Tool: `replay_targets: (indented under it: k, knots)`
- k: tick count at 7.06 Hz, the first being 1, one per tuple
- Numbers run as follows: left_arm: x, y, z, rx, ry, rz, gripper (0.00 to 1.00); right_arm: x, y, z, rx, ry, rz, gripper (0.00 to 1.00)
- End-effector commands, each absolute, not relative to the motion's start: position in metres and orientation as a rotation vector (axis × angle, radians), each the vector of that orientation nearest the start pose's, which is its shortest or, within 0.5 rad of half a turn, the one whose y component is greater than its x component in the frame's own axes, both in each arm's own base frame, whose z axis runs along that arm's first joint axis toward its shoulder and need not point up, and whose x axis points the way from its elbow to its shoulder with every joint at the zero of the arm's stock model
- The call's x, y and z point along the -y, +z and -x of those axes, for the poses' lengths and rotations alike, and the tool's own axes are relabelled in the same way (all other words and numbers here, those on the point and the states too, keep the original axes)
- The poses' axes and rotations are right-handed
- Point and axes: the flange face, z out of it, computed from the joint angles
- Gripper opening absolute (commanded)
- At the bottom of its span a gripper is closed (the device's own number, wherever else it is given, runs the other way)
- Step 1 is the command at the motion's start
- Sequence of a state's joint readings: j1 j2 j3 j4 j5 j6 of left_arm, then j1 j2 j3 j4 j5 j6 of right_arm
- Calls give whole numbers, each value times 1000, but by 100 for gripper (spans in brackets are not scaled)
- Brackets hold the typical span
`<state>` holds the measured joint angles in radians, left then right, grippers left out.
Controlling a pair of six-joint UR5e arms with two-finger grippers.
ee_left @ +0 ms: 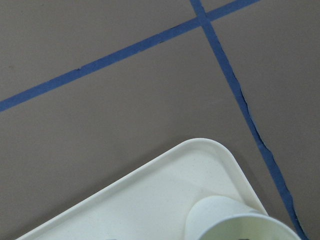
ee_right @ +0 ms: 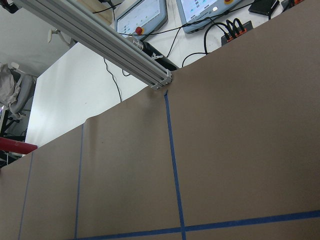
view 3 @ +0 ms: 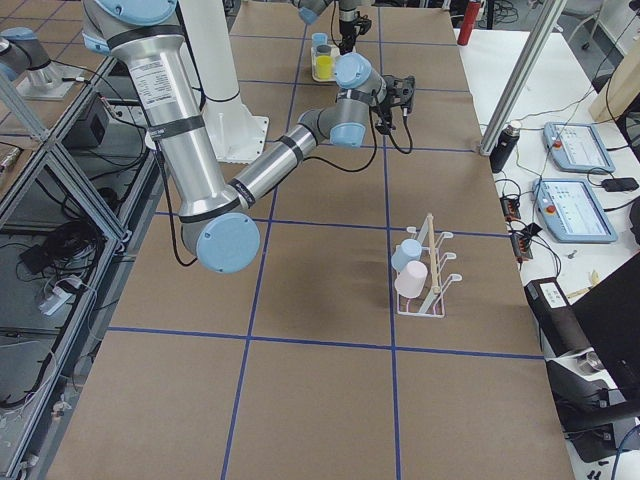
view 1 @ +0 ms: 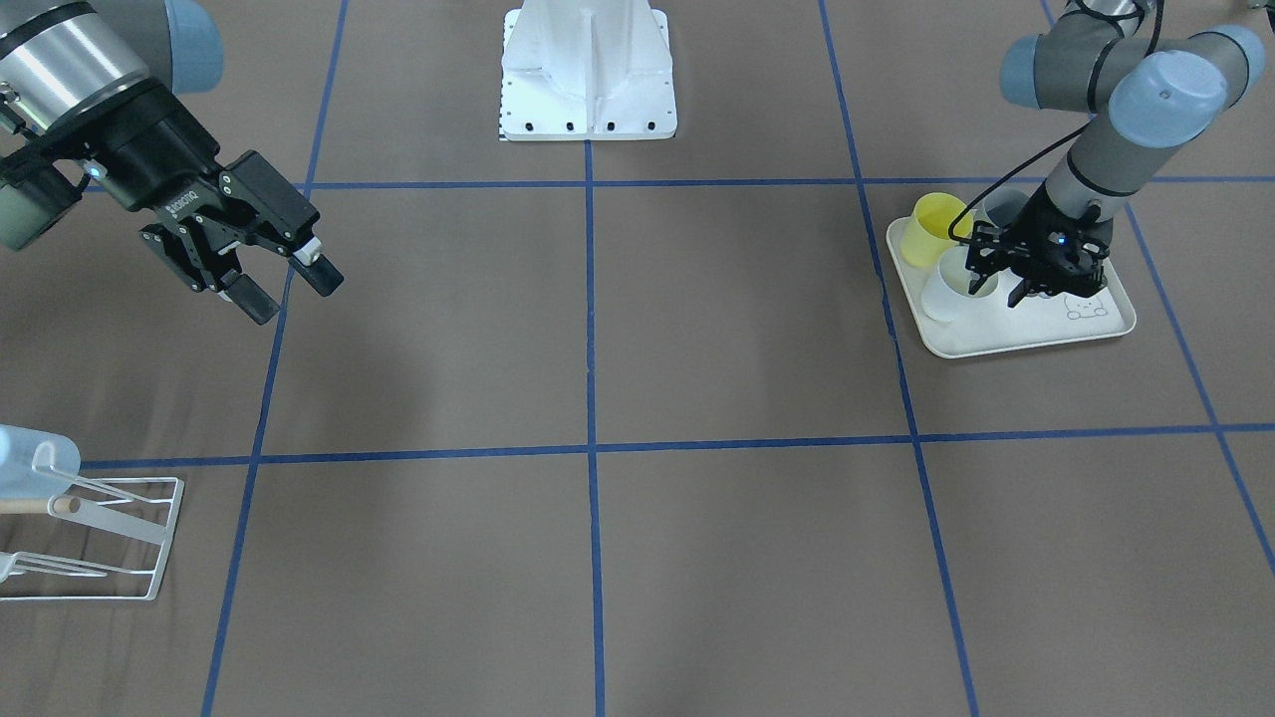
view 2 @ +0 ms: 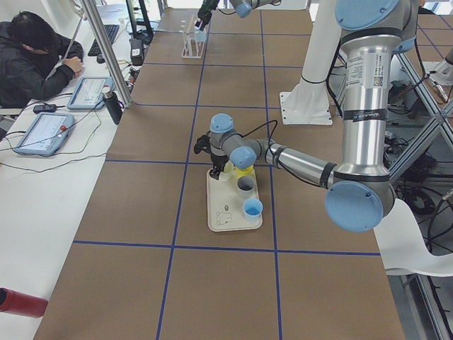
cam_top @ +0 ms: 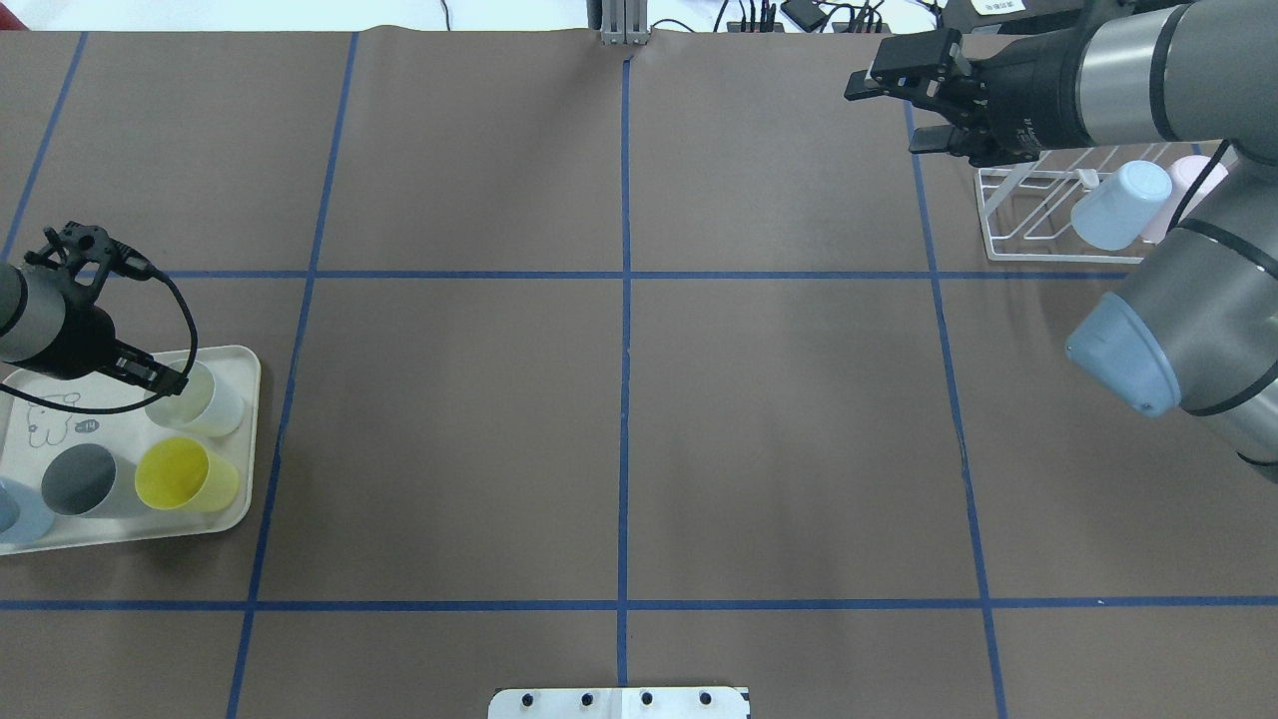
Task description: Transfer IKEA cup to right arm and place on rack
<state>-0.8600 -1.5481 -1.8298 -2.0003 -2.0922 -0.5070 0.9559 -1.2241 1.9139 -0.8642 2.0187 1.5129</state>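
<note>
My left gripper grabs the white cup by its rim (view 1: 970, 255) next, to pass the white cup to my right arm for the rack (view 1: 139, 543).
My left gripper (view 1: 999, 280) (cam_top: 165, 379) is low over the cream tray (view 1: 1036, 334) (cam_top: 250, 439). Its fingers stand apart at the rim of a pale white cup (view 1: 946, 294) (cam_top: 215, 404), which stands upright on the tray. The left wrist view shows that cup's rim (ee_left: 235, 222) at the bottom edge, with no fingers in view. My right gripper (view 1: 284, 284) (cam_top: 889, 120), lettered ROBOTIQ, is open and empty, held in the air close to the white wire rack (view 1: 139, 543) (cam_top: 1028, 215). The rack holds a light-blue cup (cam_top: 1118, 205) and a pink cup (cam_top: 1193, 180).
The tray also holds a yellow cup (cam_top: 185, 474) (view 1: 936, 229), a grey cup (cam_top: 85, 481) and a blue cup (cam_top: 15, 514). The white robot base (view 1: 588, 70) stands at the table's near middle. Blue tape lines grid the brown table. An operator sits beyond the far edge.
</note>
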Motion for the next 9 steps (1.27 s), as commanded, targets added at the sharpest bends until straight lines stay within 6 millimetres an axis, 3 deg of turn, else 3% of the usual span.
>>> replay_targets:
  k: [1,2,4,5,7,8,9]
  knots:
    - [434,501,-267,-789,373,-248,26,503,229,244,1390,429,-345,100]
    - [433,499,-266,-791,375,-251,0,503,229,244,1390,429,-345,100]
    - [430,484,-259,-800,366,-268,0,503,229,244,1390,429,-345,100]
    - [433,478,-246,-792,337,-274,0,503,228,245,1391,429,-346,100]
    - [469,474,-180,-764,166,-306,0,503,228,245,1395,435,-341,100]
    - [483,456,-175,-794,43,-302,0,503,224,245,1400,437,-341,100]
    - [498,424,-183,-846,-73,-300,0,503,224,245,1401,437,-343,100]
